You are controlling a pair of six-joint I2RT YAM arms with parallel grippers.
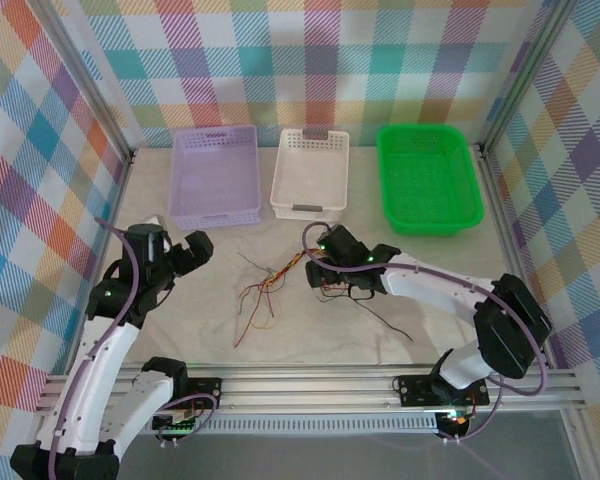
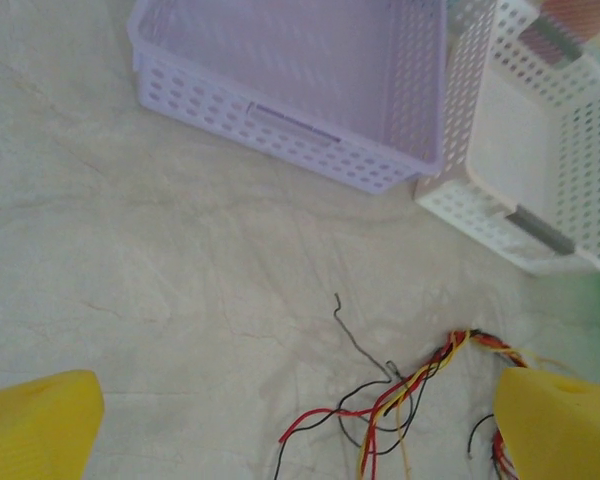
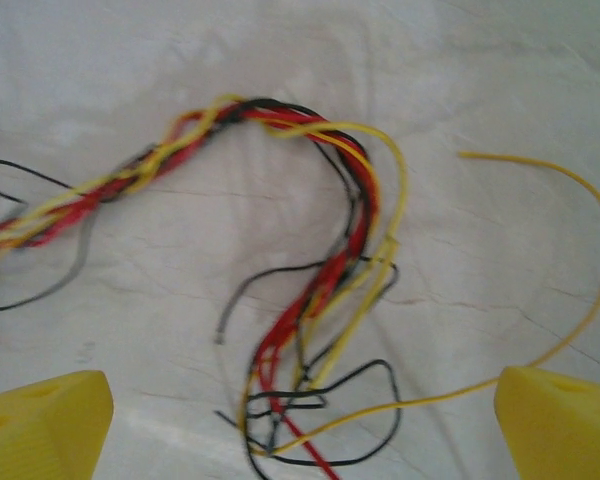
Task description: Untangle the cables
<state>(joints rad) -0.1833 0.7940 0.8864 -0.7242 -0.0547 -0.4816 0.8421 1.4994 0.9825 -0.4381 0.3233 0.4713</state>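
Observation:
The robot's left gripper is to untangle the twisted part of the cables, so the right gripper should keep that part free and grab the cables across their bunched end (image 1: 331, 289) (image 3: 278, 378).
The cables (image 1: 268, 287) lie in a loose red, yellow and black tangle on the cloth mid-table. In the left wrist view the cables (image 2: 420, 385) fan out at lower right, with a thin grey-black end curling up to the left. My left gripper (image 1: 192, 250) hovers left of the bunch; its yellow fingertips (image 2: 40, 425) stand wide apart, and the left gripper (image 2: 300, 440) is open and holds nothing. My right gripper (image 1: 322, 272) hangs over the right end of the tangle. There the twisted cables (image 3: 320, 290) run down between the parted fingertips (image 3: 560, 425); the right gripper (image 3: 300, 430) is open.
Three baskets line the far side: purple (image 1: 216, 215), white (image 1: 280, 190) and green (image 1: 430, 228). The purple basket (image 2: 280, 120) and the white basket (image 2: 480, 215) sit just beyond the left gripper. A lone black strand (image 1: 392, 326) trails toward the front right.

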